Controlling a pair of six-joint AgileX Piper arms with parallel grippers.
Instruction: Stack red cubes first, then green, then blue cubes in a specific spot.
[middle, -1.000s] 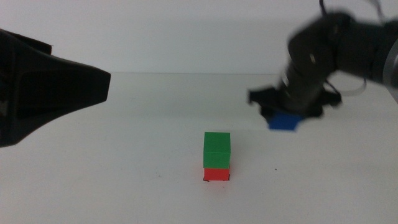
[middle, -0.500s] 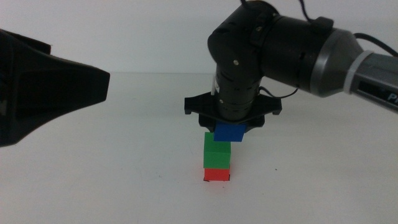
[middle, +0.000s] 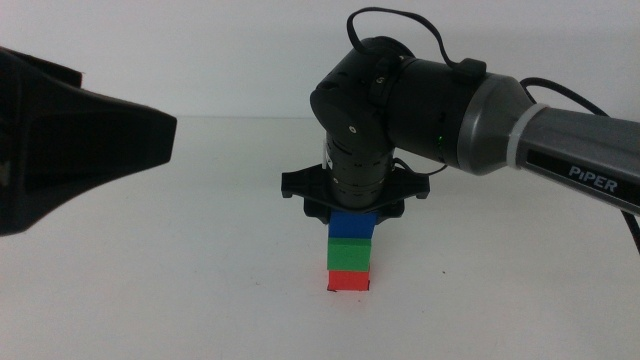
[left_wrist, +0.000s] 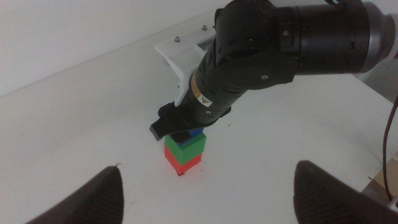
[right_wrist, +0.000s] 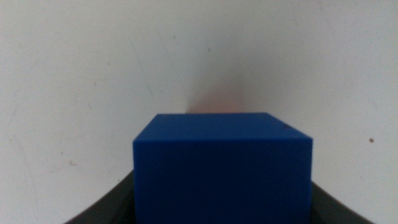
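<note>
The lower edge of the blue cube (middle: 353, 224) lies along the green cube's top, so the blue cube would stand and my right gripper should open.
The red cube (middle: 349, 281) sits on the marked spot, whose black corner marks (middle: 328, 290) show at its base. The green cube (middle: 350, 252) rests on top of it. My right gripper (middle: 352, 214) is shut on the blue cube (middle: 353, 224) and holds it on or just above the green cube. The stack also shows in the left wrist view: red cube (left_wrist: 186, 164), green cube (left_wrist: 188, 147), a sliver of the blue cube (left_wrist: 196, 132). The blue cube (right_wrist: 222, 168) fills the lower middle of the right wrist view. My left gripper (left_wrist: 208, 190) is open and empty, waiting off to the left.
The left arm's dark body (middle: 70, 135) fills the left side of the middle view. The white table (middle: 200, 290) surrounds the stack. The right arm (middle: 500, 120) reaches in from the right above the stack.
My right gripper carried the blue cube from the right and down onto the green cube. The red and green cubes and the left arm have not moved.
</note>
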